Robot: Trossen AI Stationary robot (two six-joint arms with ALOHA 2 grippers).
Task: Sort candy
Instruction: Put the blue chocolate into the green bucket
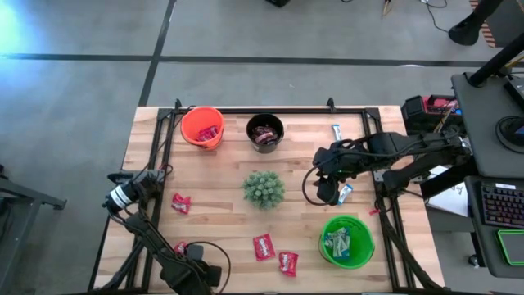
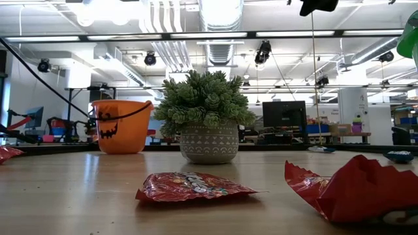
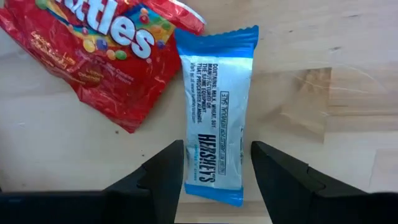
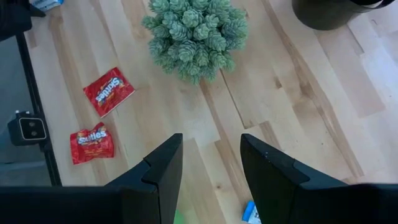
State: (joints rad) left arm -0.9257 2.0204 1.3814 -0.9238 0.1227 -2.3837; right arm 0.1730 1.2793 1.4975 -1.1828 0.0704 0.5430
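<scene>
Both fingers of my left gripper reach down to the wood beside its lettering [image 3: 208, 154], so my left gripper closes on the light blue and white candy bar [image 3: 217, 106] next.
My left gripper [image 3: 216, 155] is open and low over the table's near left part [image 1: 190, 257]. Its fingers stand on either side of the near end of a light blue and white candy bar [image 3: 217, 106] without plainly touching it. The bar lies flat with a red candy packet [image 3: 106, 50] beside it. My right gripper [image 4: 211, 149] is open and hovers right of the plant [image 1: 328, 192], with a light blue candy [image 1: 345, 193] lying beside it. More red packets [image 1: 181, 203] [image 1: 264, 246] [image 1: 287, 262] lie on the table, and another blue candy [image 1: 336, 131] lies near the far edge.
At the far edge, an orange bucket [image 1: 202, 127] holds red candy and a black bucket [image 1: 265, 131] holds dark candy. A green bucket [image 1: 346, 239] at the near right holds blue and white candy. A spiky green potted plant [image 1: 264, 188] stands mid-table. Black frame rails run along the left and right edges.
</scene>
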